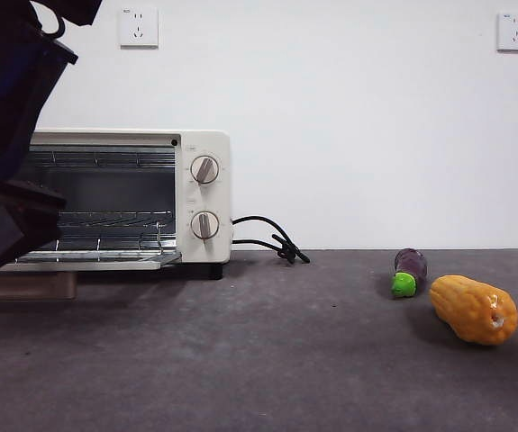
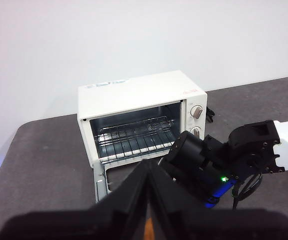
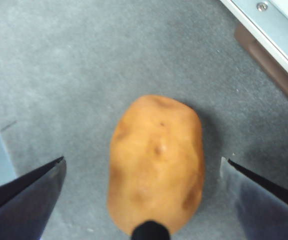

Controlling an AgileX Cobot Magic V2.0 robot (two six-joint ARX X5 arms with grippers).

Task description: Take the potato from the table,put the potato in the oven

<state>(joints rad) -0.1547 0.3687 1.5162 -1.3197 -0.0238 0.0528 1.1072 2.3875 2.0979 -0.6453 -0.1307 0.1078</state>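
Note:
Next, my right gripper grips the potato's smooth long sides to put the potato (image 3: 156,165) in the oven.
The potato (image 3: 156,165), orange-brown and smooth, lies on the grey table (image 3: 83,60) in the right wrist view. My right gripper (image 3: 142,161) is open, one jaw on each side of the potato and neither touching it. In the front view this arm (image 1: 6,207) is a big dark shape at the left, and it hides the potato. The cream-white oven (image 1: 213,193) stands behind it with its door (image 1: 96,260) folded down. My left gripper (image 2: 149,172) hangs high above the oven (image 2: 133,95), shut, looking down on the right arm (image 2: 209,160).
A bumpy yellow-orange corn cob (image 1: 473,309) and a small purple eggplant (image 1: 409,271) lie at the right of the table (image 1: 268,369). The oven's black cord (image 1: 272,239) trails beside it. The open door's edge (image 3: 269,30) and its handle (image 3: 269,65) are close to the potato.

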